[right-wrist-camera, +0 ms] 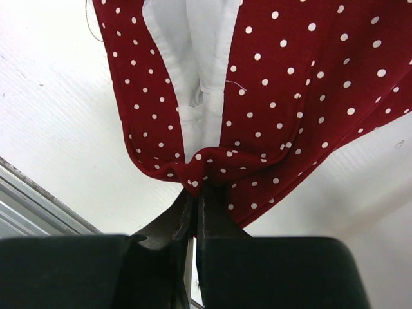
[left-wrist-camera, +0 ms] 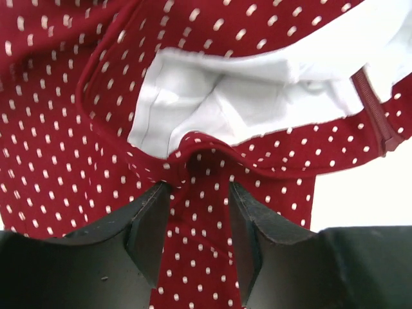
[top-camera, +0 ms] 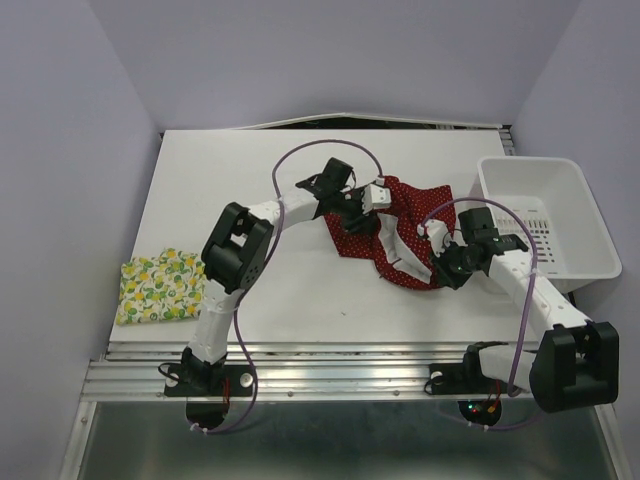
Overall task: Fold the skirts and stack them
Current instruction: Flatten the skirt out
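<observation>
The left gripper should grab the dark red skirt next by its edge (left-wrist-camera: 187,156) beside its white lining (left-wrist-camera: 212,106), opposite the right gripper, to spread the skirt for folding.
The dark red polka-dot skirt (top-camera: 405,215) lies crumpled on the table's centre right, with its white lining (left-wrist-camera: 212,106) showing. My left gripper (top-camera: 370,200) is at its far left edge. In the left wrist view (left-wrist-camera: 197,187) its fingers stand apart, with flat red fabric between them. My right gripper (top-camera: 437,258) is shut on the skirt's near right edge. The right wrist view (right-wrist-camera: 196,190) shows a bunched fold of the skirt (right-wrist-camera: 283,84) pinched at its tips. The lemon-print skirt (top-camera: 160,285) lies folded at the table's front left, away from both grippers.
A white plastic bin (top-camera: 590,235) stands at the table's right edge, just beyond the right arm. The table's metal front rail (top-camera: 330,375) runs along the near edge. Purple cables loop over both arms.
</observation>
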Robot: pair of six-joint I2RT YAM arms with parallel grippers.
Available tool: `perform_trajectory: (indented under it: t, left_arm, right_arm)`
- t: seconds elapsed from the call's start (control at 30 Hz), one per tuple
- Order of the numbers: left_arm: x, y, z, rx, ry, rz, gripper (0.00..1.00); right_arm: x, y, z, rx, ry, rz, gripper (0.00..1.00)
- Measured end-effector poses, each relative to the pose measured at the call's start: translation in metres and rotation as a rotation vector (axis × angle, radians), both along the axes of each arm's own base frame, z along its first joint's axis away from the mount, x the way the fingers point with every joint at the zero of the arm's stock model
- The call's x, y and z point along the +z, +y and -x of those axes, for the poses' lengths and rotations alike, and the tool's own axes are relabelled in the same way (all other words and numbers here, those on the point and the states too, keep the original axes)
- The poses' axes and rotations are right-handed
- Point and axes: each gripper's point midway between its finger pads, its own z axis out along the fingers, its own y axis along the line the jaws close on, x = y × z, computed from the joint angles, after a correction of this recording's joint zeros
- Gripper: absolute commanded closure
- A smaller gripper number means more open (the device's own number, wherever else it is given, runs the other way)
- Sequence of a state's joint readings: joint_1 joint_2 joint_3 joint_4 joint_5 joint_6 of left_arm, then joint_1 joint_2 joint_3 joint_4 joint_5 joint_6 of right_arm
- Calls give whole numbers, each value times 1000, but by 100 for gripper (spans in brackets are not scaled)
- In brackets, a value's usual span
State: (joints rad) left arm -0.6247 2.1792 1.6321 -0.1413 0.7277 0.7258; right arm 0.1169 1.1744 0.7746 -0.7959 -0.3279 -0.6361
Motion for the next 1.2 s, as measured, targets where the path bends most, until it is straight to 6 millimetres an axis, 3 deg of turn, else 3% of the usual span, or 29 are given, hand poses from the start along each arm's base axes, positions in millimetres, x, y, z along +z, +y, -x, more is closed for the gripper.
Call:
perform_trajectory:
  t: [0.43, 1.0, 1.07, 1.13, 1.2]
  left_arm:
    - [29, -9, -24, -18, -144, 22, 45]
    - [9, -9, -21, -50, -131, -5, 43]
    - [9, -11, -20, -56, -129, -2, 45]
    - [8, -13, -19, -53, -123, 3, 54]
    - [9, -16, -20, -45, -120, 14, 80]
  right_arm:
    - [-2, -1, 0, -2, 8, 6, 99]
    - [-4, -3, -1, -11, 14, 17, 99]
    - [-4, -3, -1, -11, 15, 17, 99]
    - [-4, -3, -1, -12, 15, 17, 99]
    - [-4, -3, -1, -15, 15, 19, 99]
